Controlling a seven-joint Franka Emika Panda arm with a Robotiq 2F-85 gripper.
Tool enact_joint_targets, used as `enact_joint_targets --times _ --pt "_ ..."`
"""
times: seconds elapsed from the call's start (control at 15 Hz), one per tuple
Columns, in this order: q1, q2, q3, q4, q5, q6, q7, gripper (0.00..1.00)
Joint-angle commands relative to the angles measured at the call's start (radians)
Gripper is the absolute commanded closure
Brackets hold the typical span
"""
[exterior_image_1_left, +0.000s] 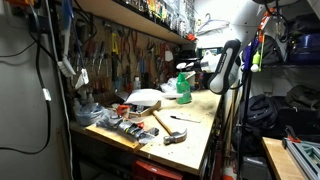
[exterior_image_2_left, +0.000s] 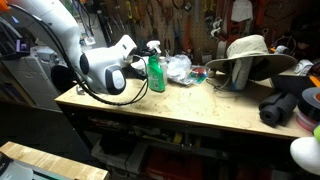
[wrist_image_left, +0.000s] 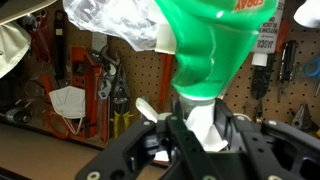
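The base of the green bottle (exterior_image_2_left: 155, 73) rests upright on the flat workbench and the bottle would stay standing, so it is now time for my gripper to open.
A green plastic bottle (exterior_image_2_left: 155, 73) with a white spray top stands on the wooden workbench (exterior_image_2_left: 190, 105); it also shows in an exterior view (exterior_image_1_left: 184, 88). My gripper (exterior_image_2_left: 150, 50) comes at its top from the side, as seen in both exterior views (exterior_image_1_left: 190, 68). The wrist view stands upside down: the green bottle (wrist_image_left: 215, 50) fills the upper middle and its white top (wrist_image_left: 200, 120) sits between my two black fingers (wrist_image_left: 198, 130), which press against it on both sides.
A crumpled clear plastic bag (exterior_image_2_left: 178, 67) lies just behind the bottle. A wide-brimmed hat (exterior_image_2_left: 245, 55) and a black bundle (exterior_image_2_left: 285, 105) sit further along the bench. A hammer (exterior_image_1_left: 165, 122) and clutter (exterior_image_1_left: 120, 118) lie at the near end. A pegboard of tools (exterior_image_1_left: 120, 50) backs the bench.
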Motion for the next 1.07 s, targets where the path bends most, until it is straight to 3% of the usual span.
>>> enact_joint_targets --times 0.0,0.2,0.53,0.67,1.0 --pt "-0.022 -0.012 0.01 -0.001 -0.034 0.035 0.017 0.66" --pt "-0.023 -0.01 0.01 -0.007 -0.033 0.035 0.019 0.65" --pt "-0.029 -0.003 0.01 -0.015 -0.033 0.035 0.027 0.39" --pt "-0.032 0.0 0.01 -0.018 -0.036 0.034 0.031 0.34" --pt "-0.034 0.009 0.01 -0.024 -0.04 0.032 0.028 0.41"
